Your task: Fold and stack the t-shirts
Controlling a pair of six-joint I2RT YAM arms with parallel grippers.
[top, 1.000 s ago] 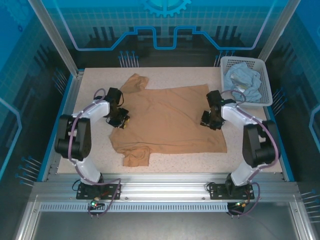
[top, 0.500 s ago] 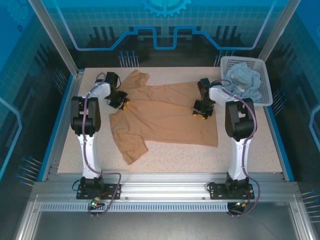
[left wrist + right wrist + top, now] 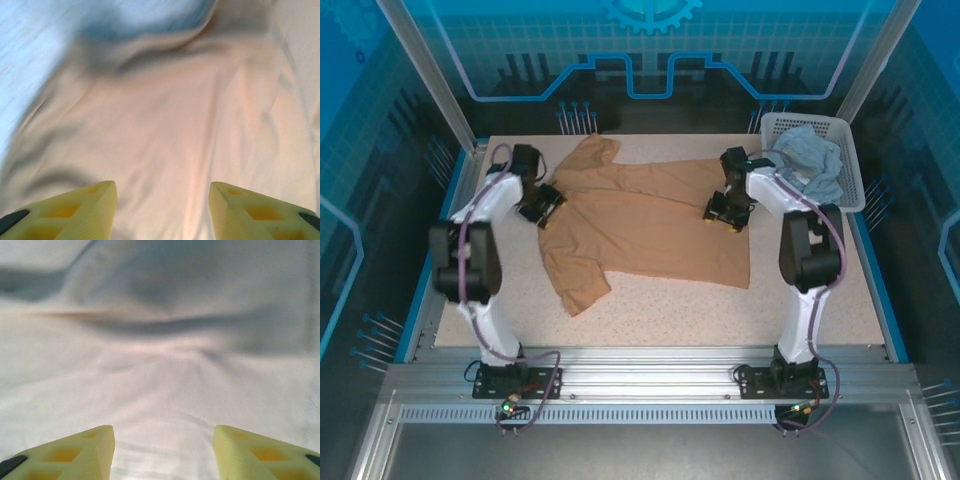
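I will next grab the tan t-shirt (image 3: 645, 228) with my left gripper by the end of its front sleeve (image 3: 588, 303), to fold the t-shirt's front side over its middle.
The tan t-shirt (image 3: 645, 228) lies spread across the middle of the table, one sleeve at the back left and one at the front left. My left gripper (image 3: 542, 207) hovers at its left edge, fingers apart, with nothing between them. In the left wrist view the left gripper (image 3: 162, 192) stands open over tan cloth (image 3: 190, 125). My right gripper (image 3: 725, 212) is over the shirt's back right part. Seen from the right wrist, the right gripper (image 3: 164, 435) is open above wrinkled cloth (image 3: 165, 380). The pale blue t-shirt (image 3: 807, 165) lies bunched in the basket.
The white lattice basket (image 3: 853, 170) stands at the table's back right corner, just right of the right arm. Bare speckled tabletop (image 3: 670, 315) runs along the front of the tan shirt. Blue frame rails border the table on both sides.
Both grippers shifted the tan shirt toward the back, still spread out, then opened and let the cloth go. The left gripper has shifted slightly left.
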